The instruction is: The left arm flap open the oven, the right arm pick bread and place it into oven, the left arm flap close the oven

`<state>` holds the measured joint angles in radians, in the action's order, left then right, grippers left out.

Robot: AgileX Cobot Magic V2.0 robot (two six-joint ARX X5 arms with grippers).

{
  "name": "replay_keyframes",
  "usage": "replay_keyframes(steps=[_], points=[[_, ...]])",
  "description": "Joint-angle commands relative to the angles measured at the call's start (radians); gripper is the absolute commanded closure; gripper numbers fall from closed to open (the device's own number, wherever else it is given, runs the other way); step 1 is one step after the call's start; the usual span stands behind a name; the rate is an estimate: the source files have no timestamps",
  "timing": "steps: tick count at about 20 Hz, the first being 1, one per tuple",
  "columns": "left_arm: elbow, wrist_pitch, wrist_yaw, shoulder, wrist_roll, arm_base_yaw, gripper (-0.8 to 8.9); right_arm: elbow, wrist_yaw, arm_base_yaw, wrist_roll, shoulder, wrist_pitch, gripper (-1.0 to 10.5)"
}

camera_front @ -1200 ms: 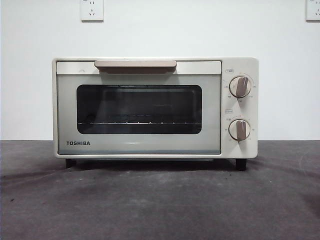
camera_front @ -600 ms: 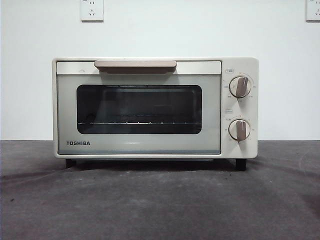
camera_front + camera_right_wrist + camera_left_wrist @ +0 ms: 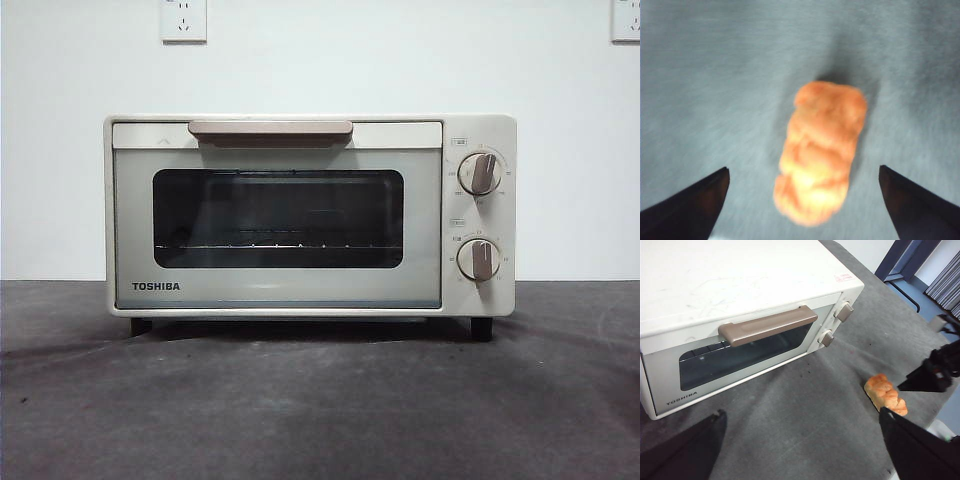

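The golden-orange bread needs to go into the oven, so my right gripper should next grab the bread across its lumpy middle (image 3: 818, 150).
The cream-white oven (image 3: 275, 215) stands on the grey cloth with its door shut and its beige handle (image 3: 270, 130) at the top. In the left wrist view my left gripper (image 3: 801, 412) hangs open in front of the oven (image 3: 740, 285), apart from the handle (image 3: 767, 325). The golden-orange bread (image 3: 885, 394) lies on the cloth off the oven's knob side. My right gripper (image 3: 803, 169) is open above the bread (image 3: 820, 150), one jaw on each side and neither touching it. Neither arm shows in the front view.
Two beige knobs (image 3: 480, 173) sit on the oven's right panel. A wall socket (image 3: 184, 20) is on the white wall behind. The other arm's black tip (image 3: 935, 372) shows near the bread, close to the table's edge.
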<state>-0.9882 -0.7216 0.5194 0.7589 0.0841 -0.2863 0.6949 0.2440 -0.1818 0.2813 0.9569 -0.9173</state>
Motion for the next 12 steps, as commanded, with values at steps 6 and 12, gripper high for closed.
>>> replay_keyframes(steps=[6,12], points=[[-0.023,0.012,0.001,0.006,-0.017,-0.004,3.21,-0.003,-0.071,-0.057,0.035,0.271,0.116,4.7],[-0.023,0.011,0.001,0.006,-0.016,-0.004,3.21,-0.002,-0.069,-0.059,0.044,0.343,0.177,7.7]])
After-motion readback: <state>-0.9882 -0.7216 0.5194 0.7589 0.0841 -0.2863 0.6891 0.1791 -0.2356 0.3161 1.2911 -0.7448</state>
